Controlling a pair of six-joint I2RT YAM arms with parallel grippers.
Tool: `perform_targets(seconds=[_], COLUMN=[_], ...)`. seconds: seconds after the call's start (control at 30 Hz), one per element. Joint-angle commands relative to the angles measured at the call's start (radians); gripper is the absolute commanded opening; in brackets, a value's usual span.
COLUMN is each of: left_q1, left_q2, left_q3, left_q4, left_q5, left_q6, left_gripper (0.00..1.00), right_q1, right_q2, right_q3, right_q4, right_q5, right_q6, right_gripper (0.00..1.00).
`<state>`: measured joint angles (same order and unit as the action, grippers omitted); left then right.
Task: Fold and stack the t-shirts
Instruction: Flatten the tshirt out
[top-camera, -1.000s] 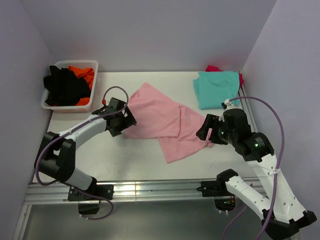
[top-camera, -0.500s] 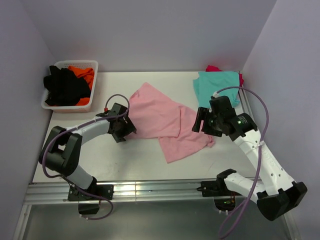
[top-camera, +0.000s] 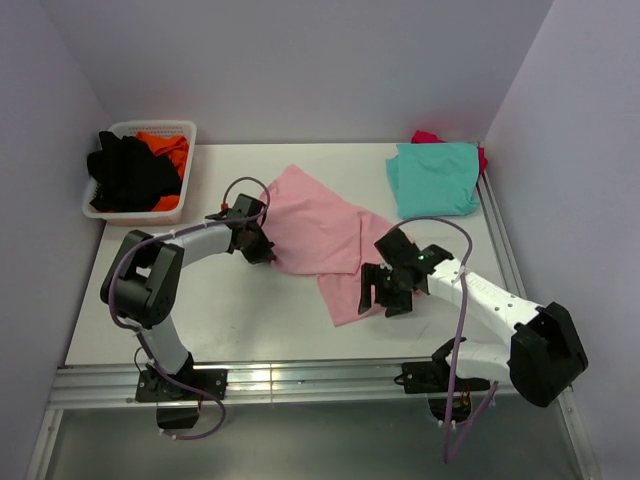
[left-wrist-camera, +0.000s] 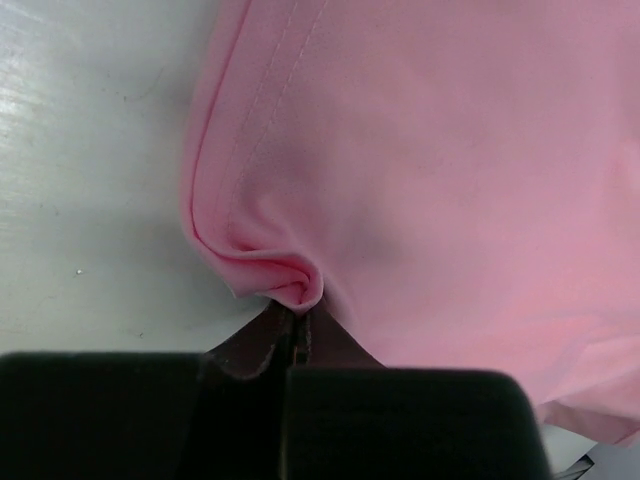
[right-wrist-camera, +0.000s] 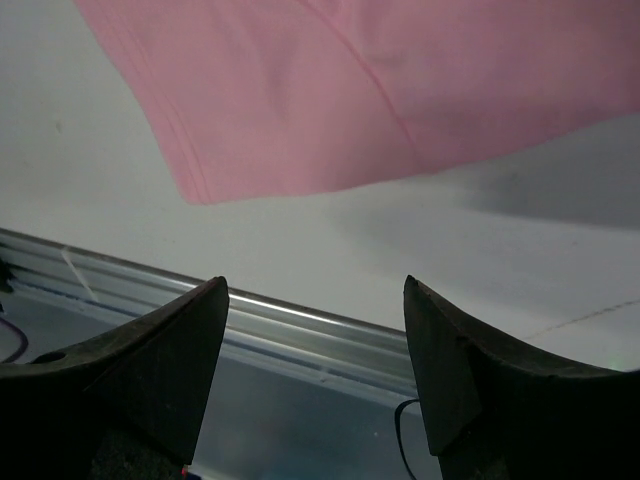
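Observation:
Next, my right gripper grabs the shirt's near edge by the seam (right-wrist-camera: 416, 168), opposite my left gripper, to spread the pink t-shirt for folding.
A light pink t-shirt (top-camera: 320, 225) lies spread and creased in the middle of the table. My left gripper (top-camera: 258, 245) is shut on its left edge, and the left wrist view shows a small pink fold (left-wrist-camera: 285, 278) pinched at the fingertips of the left gripper (left-wrist-camera: 290, 310). My right gripper (top-camera: 385, 290) hovers open over the shirt's near right part. In the right wrist view the right gripper (right-wrist-camera: 315, 285) holds nothing, and the pink hem (right-wrist-camera: 330, 90) lies beyond it. A folded teal t-shirt (top-camera: 432, 178) rests on a magenta one (top-camera: 428, 137) at the back right.
A white basket (top-camera: 150, 125) at the back left holds a black t-shirt (top-camera: 130, 175) and an orange one (top-camera: 165, 145). The metal rail (right-wrist-camera: 300, 320) of the table's near edge runs just beneath the right gripper. Walls close in the left, back and right sides.
My left gripper went from open to shut on the pink shirt's left edge. The right arm swung left and toward the near edge, from the shirt's right side to its near corner.

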<state>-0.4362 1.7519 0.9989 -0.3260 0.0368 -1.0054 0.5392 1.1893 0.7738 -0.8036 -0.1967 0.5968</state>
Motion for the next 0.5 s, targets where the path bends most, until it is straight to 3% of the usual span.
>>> perform_targets(seconds=[0.0,0.2,0.47], left_q1=[-0.003,0.002,0.02], left_q2=[0.024,0.027,0.021], left_q3=[0.046,0.086,0.096], left_q4=[-0.047,-0.087,-0.097], left_q5=[-0.032,-0.032,-0.032], left_q6=[0.039,0.06,0.071], left_gripper=[0.0,0.0,0.0], right_q1=[0.041,0.084,0.214], right_q2=[-0.02,0.003,0.154], right_q3=[-0.059,-0.125,-0.146], right_q4=[0.118,0.211,0.383], right_q5=[-0.062,-0.075,-0.092], right_q6=[0.095,0.184,0.314], right_gripper=[0.78,0.78,0.78])
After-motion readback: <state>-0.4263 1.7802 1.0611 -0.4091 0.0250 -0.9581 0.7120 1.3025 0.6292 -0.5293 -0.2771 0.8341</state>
